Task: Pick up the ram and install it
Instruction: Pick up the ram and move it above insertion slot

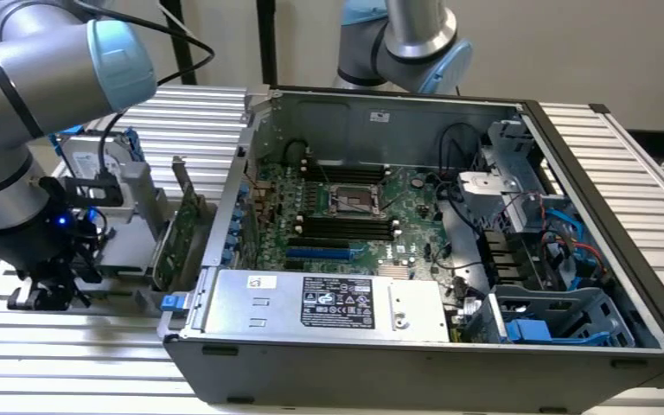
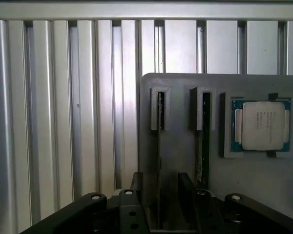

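Note:
Next, the gripper grabs the ram stick by its bare long edge point(image 2: 159, 195) to install it in the black memory slots.
Two ram sticks stand on edge in the slots of a grey holder plate point(image 2: 178, 97). In the wrist view I see them edge-on: one ram stick point(image 2: 159, 141) and a second one point(image 2: 202, 146) beside it with a green edge. My gripper point(image 2: 159, 202) is open, and its dark fingers point(image 2: 138, 187) stand on either side of the first stick with a gap on each side. In the exterior view the gripper point(image 1: 49, 290) hangs low over the holder, at the exterior view's left of the open computer case point(image 1: 424, 346). The black memory slots point(image 1: 329, 226) lie on the motherboard.
A processor chip point(image 2: 261, 125) sits in a pocket of the holder next to the sticks. A green expansion card point(image 1: 182, 233) stands upright between my gripper and the case, with a hard drive point(image 1: 87, 160) behind it. The power supply point(image 1: 321, 303) lies at the case's front. Ribbed aluminium table point(image 2: 63, 112).

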You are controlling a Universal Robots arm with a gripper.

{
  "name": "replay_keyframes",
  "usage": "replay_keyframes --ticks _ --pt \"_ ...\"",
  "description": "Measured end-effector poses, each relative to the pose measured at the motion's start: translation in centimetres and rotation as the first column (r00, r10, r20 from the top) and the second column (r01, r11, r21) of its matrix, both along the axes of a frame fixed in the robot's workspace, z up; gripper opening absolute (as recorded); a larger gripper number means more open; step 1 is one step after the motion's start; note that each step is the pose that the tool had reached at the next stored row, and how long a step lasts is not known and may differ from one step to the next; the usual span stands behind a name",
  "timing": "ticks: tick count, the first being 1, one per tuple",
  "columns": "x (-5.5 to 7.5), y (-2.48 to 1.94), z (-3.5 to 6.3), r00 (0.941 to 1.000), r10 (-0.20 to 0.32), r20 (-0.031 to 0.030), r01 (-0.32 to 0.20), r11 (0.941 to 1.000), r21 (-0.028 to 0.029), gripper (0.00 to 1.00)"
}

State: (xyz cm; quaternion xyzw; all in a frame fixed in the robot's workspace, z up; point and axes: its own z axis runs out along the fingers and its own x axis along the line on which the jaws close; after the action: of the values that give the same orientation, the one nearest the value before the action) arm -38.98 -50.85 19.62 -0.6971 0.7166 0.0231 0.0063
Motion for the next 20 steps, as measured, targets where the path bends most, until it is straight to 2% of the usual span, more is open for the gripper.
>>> replay_keyframes --ticks 3,8,9,15,20 --pt "0.0 0.0 -0.07 1.0 0.009 -0.0002 -0.009 0.9999 0.0044 1.0" --pt "0.0 0.0 -0.12 0.9995 0.031 -0.002 -0.031 0.9995 0.0052 1.0" --pt "0.0 0.0 -0.12 0.9995 0.032 -0.0026 -0.032 0.9995 0.0052 0.0" --pt "-0.01 0.0 -0.13 0.9994 0.035 -0.0059 -0.035 0.9994 0.0053 0.0" --pt "0.0 0.0 -0.14 0.9994 0.035 -0.0063 -0.035 0.9994 0.0054 0.0"
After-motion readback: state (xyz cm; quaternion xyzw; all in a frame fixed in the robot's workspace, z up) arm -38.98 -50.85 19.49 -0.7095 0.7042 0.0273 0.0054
